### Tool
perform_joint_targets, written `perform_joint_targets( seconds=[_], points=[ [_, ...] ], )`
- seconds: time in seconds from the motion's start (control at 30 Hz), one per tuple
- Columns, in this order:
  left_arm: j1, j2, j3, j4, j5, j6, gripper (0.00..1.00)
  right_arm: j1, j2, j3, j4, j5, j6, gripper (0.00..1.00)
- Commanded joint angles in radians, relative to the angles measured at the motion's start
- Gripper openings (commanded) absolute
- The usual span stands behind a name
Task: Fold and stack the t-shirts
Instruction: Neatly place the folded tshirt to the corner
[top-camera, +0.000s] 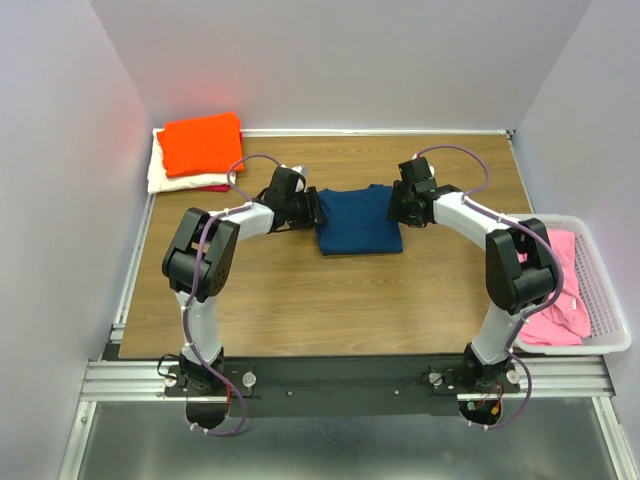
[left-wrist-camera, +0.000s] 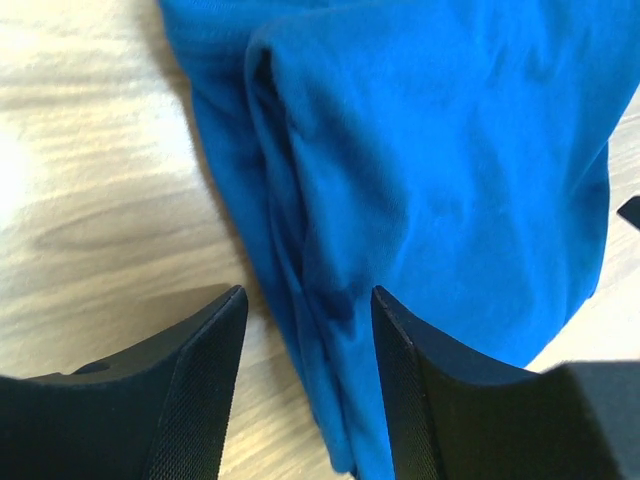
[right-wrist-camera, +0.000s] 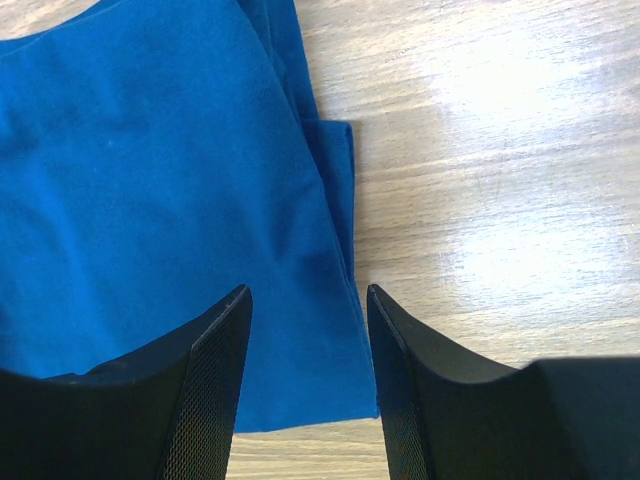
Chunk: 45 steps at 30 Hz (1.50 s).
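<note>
My left gripper pinches the navy blue t-shirt's folded side edge nearest the stack next, layers together, to stack the t-shirt still folded.
A folded navy blue t-shirt (top-camera: 358, 220) lies in the middle of the wooden table (top-camera: 300, 310). My left gripper (top-camera: 314, 211) is open at its left edge; in the left wrist view the jaws (left-wrist-camera: 308, 300) straddle the folded edge of the shirt (left-wrist-camera: 430, 150). My right gripper (top-camera: 396, 208) is open at its right edge; in the right wrist view the jaws (right-wrist-camera: 308, 298) straddle the shirt's (right-wrist-camera: 150, 180) right edge. An orange t-shirt (top-camera: 202, 142) tops a stack on a cream-white one (top-camera: 170, 180), with red showing beneath, at the back left. A pink t-shirt (top-camera: 560, 290) lies in the basket.
A white plastic basket (top-camera: 606, 300) stands off the table's right edge. Grey walls close in the back and both sides. The arm bases are bolted to a black rail (top-camera: 340, 378) at the near edge.
</note>
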Motion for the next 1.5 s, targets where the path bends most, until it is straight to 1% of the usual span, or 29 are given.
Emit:
perform_joint_targets(
  seconds=[0.0,0.13,0.23,0.43,0.47,0.5,0.57,0.6,0.63,0.67,0.73,0.77,0.8,0.87,0.9,0.97,1.0,1.03,1.1,1.13,1.2,1.23,1.33,1.47],
  points=[
    [-0.007,0.060,0.024,-0.026,-0.006,-0.002,0.60,0.002,-0.020,-0.007,-0.016,-0.011,-0.016,0.57],
    [-0.021,0.086,0.045,-0.057,-0.047,-0.010,0.55,0.002,-0.023,-0.004,-0.016,-0.009,-0.014,0.57],
    [-0.039,0.114,0.073,-0.068,-0.070,-0.017,0.50,0.004,-0.022,0.006,-0.016,-0.016,-0.016,0.57],
    [-0.079,0.155,0.151,-0.117,-0.118,-0.014,0.35,0.002,-0.023,0.010,-0.016,-0.023,-0.016,0.57],
    [-0.081,0.157,0.160,-0.124,-0.135,-0.011,0.30,0.002,-0.023,0.009,-0.016,-0.023,-0.017,0.57],
    [-0.082,0.160,0.169,-0.132,-0.142,-0.007,0.16,0.002,-0.026,0.009,-0.017,-0.022,-0.016,0.57],
    [-0.083,0.168,0.206,-0.167,-0.170,0.004,0.06,0.002,-0.032,0.004,-0.017,-0.022,-0.017,0.57],
    [-0.083,0.171,0.224,-0.187,-0.213,0.022,0.00,0.002,-0.035,0.002,-0.017,-0.023,-0.017,0.57],
    [-0.083,0.180,0.266,-0.233,-0.239,0.033,0.00,0.002,-0.043,-0.001,-0.017,-0.028,-0.014,0.57],
    [-0.081,0.182,0.287,-0.256,-0.306,0.056,0.00,0.002,-0.046,-0.002,-0.017,-0.029,-0.017,0.57],
    [-0.078,0.188,0.327,-0.316,-0.365,0.079,0.00,0.002,-0.055,-0.004,-0.017,-0.034,-0.017,0.57],
    [-0.070,0.192,0.375,-0.339,-0.400,0.089,0.00,0.002,-0.060,-0.007,-0.017,-0.036,-0.022,0.57],
    [-0.064,0.194,0.398,-0.360,-0.456,0.098,0.00,0.002,-0.074,-0.013,-0.017,-0.037,-0.022,0.57],
    [-0.043,0.198,0.464,-0.396,-0.495,0.147,0.00,0.001,-0.085,-0.019,-0.019,-0.043,-0.025,0.57],
    [-0.035,0.203,0.493,-0.416,-0.539,0.161,0.00,0.002,-0.092,-0.021,-0.019,-0.048,-0.025,0.57],
    [-0.008,0.224,0.586,-0.468,-0.608,0.226,0.00,0.002,-0.100,-0.030,-0.022,-0.052,-0.019,0.57],
    [0.003,0.246,0.657,-0.509,-0.633,0.268,0.00,0.002,-0.104,-0.034,-0.023,-0.066,-0.016,0.57],
    [0.016,0.258,0.695,-0.531,-0.655,0.268,0.00,0.002,-0.106,-0.036,-0.025,-0.072,-0.014,0.57],
    [0.052,0.286,0.775,-0.596,-0.722,0.332,0.00,0.002,-0.111,-0.039,-0.028,-0.086,-0.013,0.56],
    [0.065,0.315,0.853,-0.617,-0.748,0.348,0.00,0.002,-0.115,-0.044,-0.031,-0.088,-0.011,0.56],
    [0.101,0.339,0.919,-0.650,-0.812,0.406,0.00,0.002,-0.124,-0.048,-0.035,-0.085,-0.011,0.56],
    [0.115,0.355,0.968,-0.655,-0.825,0.429,0.00,0.002,-0.134,-0.054,-0.036,-0.082,-0.011,0.56],
    [0.161,0.372,1.043,-0.652,-0.854,0.495,0.00,0.002,-0.141,-0.057,-0.039,-0.097,-0.011,0.56],
    [0.195,0.389,1.119,-0.612,-0.885,0.582,0.00,0.002,-0.152,-0.063,-0.046,-0.098,-0.016,0.56]
  ],
)
